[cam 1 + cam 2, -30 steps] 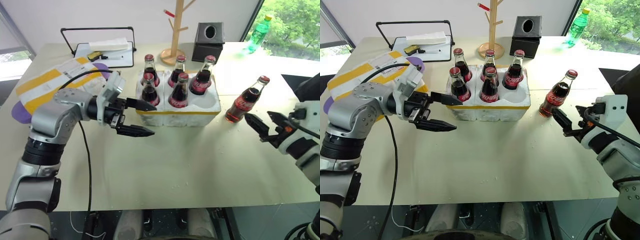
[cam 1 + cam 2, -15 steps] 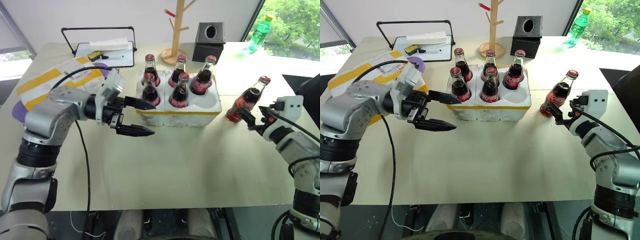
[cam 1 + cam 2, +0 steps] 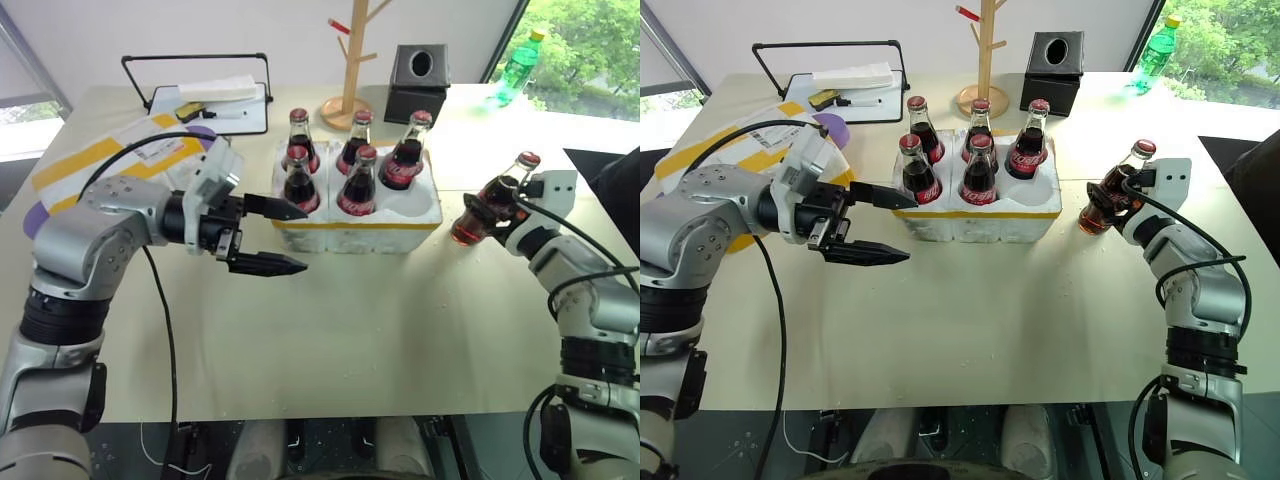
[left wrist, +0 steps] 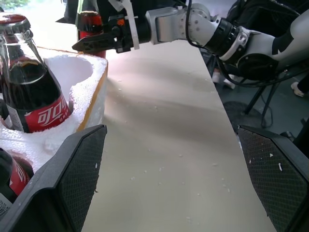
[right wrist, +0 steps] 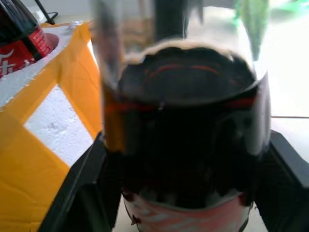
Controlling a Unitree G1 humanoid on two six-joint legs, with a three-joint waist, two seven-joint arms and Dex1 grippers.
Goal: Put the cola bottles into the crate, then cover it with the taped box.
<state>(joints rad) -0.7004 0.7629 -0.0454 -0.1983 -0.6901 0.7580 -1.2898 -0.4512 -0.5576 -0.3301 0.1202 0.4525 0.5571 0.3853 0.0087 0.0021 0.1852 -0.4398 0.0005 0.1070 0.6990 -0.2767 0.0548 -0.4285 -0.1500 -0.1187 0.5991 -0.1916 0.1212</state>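
The cola bottle should stay in the robot's right gripper until the bottle's lower end is inside the rim of the crate, because it would miss the crate's empty front hole if the gripper opened now. The gripper needs to go about 11 cm across, toward that hole, and about 4 cm up first.
The crate, a low white foam block with a yellow band, sits mid-table. Several cola bottles stand in its wells, and its front right well is empty. One more cola bottle stands on the table to the crate's right. My right gripper is shut on that bottle's lower body, a finger on each side of it. Left of the crate my left gripper hovers open, pointing at it and holding nothing. The taped box lies at the far left, partly behind my left arm.
Along the back of the table stand a wooden rack, a black tissue box and a green plastic bottle. A black-framed tray sits at the back left. Bare tabletop lies in front of the crate.
My right gripper moved forward to the loose cola bottle and closed on it. The left gripper stayed open and in place.
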